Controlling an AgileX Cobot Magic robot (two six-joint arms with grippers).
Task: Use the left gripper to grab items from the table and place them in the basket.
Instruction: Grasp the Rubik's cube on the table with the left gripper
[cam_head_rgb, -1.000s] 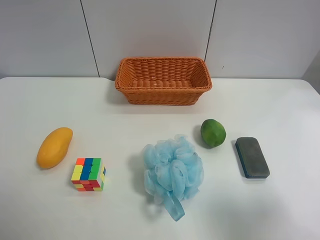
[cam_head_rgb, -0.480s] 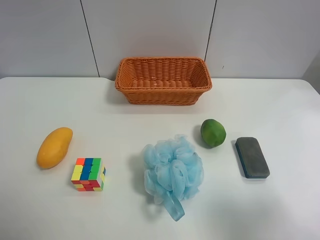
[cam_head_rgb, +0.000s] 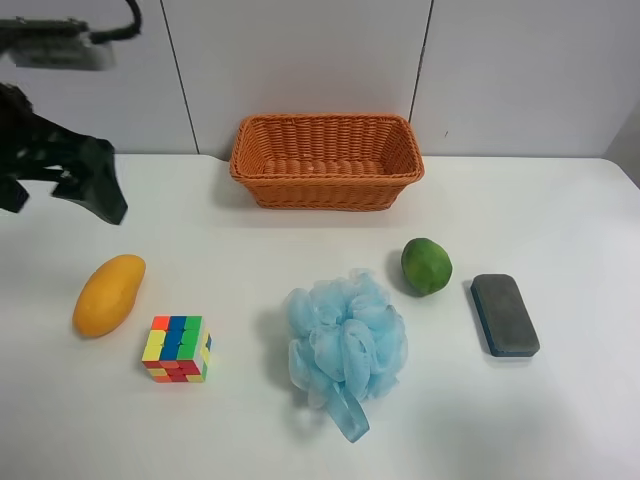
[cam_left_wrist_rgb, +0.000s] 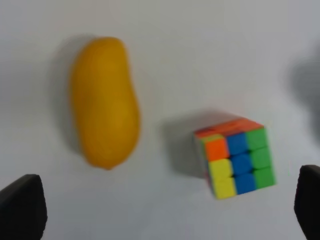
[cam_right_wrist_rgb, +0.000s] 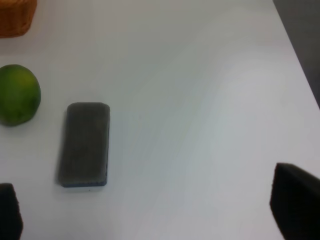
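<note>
The puzzle cube (cam_head_rgb: 177, 348) needs to go into the wicker basket (cam_head_rgb: 325, 190). My left gripper should grab the cube next by its opposite sides to put it there.
My left gripper (cam_head_rgb: 58, 203) hangs open and empty above the far left of the table (cam_head_rgb: 560, 210), beyond the yellow-orange mango (cam_head_rgb: 108, 294). In the left wrist view the gripper (cam_left_wrist_rgb: 165, 220) looks down on the mango (cam_left_wrist_rgb: 104, 120) and the multicoloured puzzle cube (cam_left_wrist_rgb: 235, 157), its fingers wide apart. The cube (cam_head_rgb: 177, 348) sits just right of the mango. The light-blue bath puff (cam_head_rgb: 347, 340) lies at the centre front. The round green fruit (cam_head_rgb: 426, 266) and the dark eraser block (cam_head_rgb: 504, 314) lie at the right. The wicker basket (cam_head_rgb: 325, 190) stands at the back centre, and nothing shows inside it.
My right gripper (cam_right_wrist_rgb: 152, 215) is open and empty over the table's right side, near the eraser (cam_right_wrist_rgb: 85, 144) and the green fruit (cam_right_wrist_rgb: 17, 95); a corner of the basket (cam_right_wrist_rgb: 15, 17) shows too. A grey panelled wall stands behind the basket.
The left arm has come into the exterior view at the upper left, where no arm showed before. No item has moved.
</note>
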